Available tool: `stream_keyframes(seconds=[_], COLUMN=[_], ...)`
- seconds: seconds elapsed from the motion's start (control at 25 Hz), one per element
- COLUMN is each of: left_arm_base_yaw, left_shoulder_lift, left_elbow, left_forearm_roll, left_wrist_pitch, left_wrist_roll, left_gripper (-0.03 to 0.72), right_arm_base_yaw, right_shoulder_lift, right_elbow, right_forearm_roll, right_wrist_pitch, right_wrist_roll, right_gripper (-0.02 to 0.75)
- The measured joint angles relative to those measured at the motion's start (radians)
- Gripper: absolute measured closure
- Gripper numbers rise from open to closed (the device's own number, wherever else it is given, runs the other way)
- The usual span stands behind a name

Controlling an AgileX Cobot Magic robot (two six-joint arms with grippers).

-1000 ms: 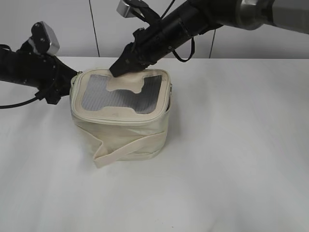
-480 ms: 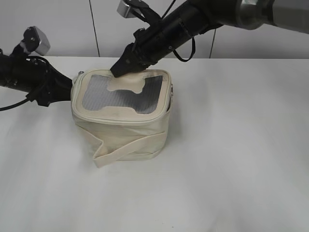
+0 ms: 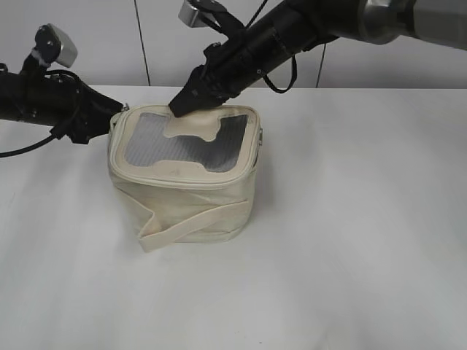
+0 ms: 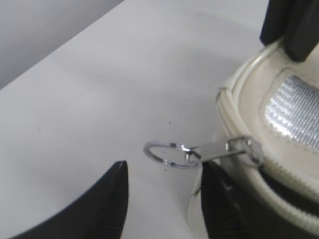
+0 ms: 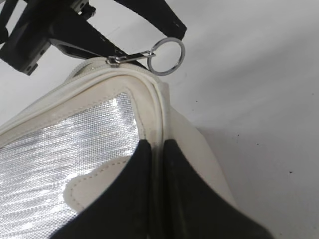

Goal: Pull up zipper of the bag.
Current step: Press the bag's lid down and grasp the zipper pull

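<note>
I will next use my left gripper to grab the silver slider's ring pull (image 4: 169, 153), so that I can pull the bag's zipper (image 4: 237, 119) closed.
The cream bag (image 3: 182, 197) with a grey H-shaped lid panel stands on the white table. The zipper track (image 3: 182, 181) runs round the lid edge. One silver slider (image 4: 244, 149) sits at the lid's back left corner, and its ring pull (image 4: 172, 154) sticks out sideways. My left gripper (image 4: 164, 172) is open, and the ring lies just past its fingertips, untouched. In the exterior view the left gripper (image 3: 109, 117) is at that corner. My right gripper (image 5: 157, 144) is shut on the lid's piped edge, at the back of the lid (image 3: 179, 106). The ring also shows in the right wrist view (image 5: 167, 50).
A second slider pull (image 3: 259, 135) hangs at the bag's right side. The flat cream strap (image 3: 190, 226) lies across the bag's front. The white table (image 3: 350, 240) extends to the right and front. A grey wall (image 3: 87, 29) stands behind.
My left arm has risen and moved right, bringing its gripper to the bag's back left corner by the ring pull. The right gripper and the bag have stayed put.
</note>
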Motion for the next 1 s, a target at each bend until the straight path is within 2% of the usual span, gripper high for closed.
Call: stream_keyframes(seconds=[0.4, 0.48, 0.56, 0.68, 0.72, 0.88, 1.0], left_arm_base_yaw=[-0.001, -0.001, -0.003, -0.005, -0.006, -0.007, -0.01], left_shoulder_lift=[0.0, 0.0, 0.0, 0.0, 0.0, 0.0, -0.015], left_elbow=[0.0, 0.0, 0.0, 0.0, 0.0, 0.0, 0.0], left_forearm_roll=[-0.056, -0.046, -0.014, 0.039, 0.047, 0.076, 0.147], left_wrist_pitch=[0.036, 0.036, 0.038, 0.039, 0.039, 0.018, -0.015], left_wrist_roll=[0.092, 0.103, 0.106, 0.109, 0.11, 0.099, -0.003], left_gripper=[0.319, 0.34, 0.435, 0.639, 0.669, 0.688, 0.69], right_arm_base_yaw=[0.0, 0.0, 0.0, 0.0, 0.0, 0.0, 0.002], right_shoulder_lift=[0.0, 0.0, 0.0, 0.0, 0.0, 0.0, 0.0], right_elbow=[0.0, 0.0, 0.0, 0.0, 0.0, 0.0, 0.0], right_forearm_roll=[0.0, 0.0, 0.0, 0.0, 0.0, 0.0, -0.001], right_wrist_pitch=[0.002, 0.002, 0.002, 0.002, 0.001, 0.001, -0.008], right_wrist_roll=[0.002, 0.002, 0.002, 0.002, 0.002, 0.002, 0.016], right_gripper=[0.692, 0.692, 0.692, 0.692, 0.692, 0.694, 0.694])
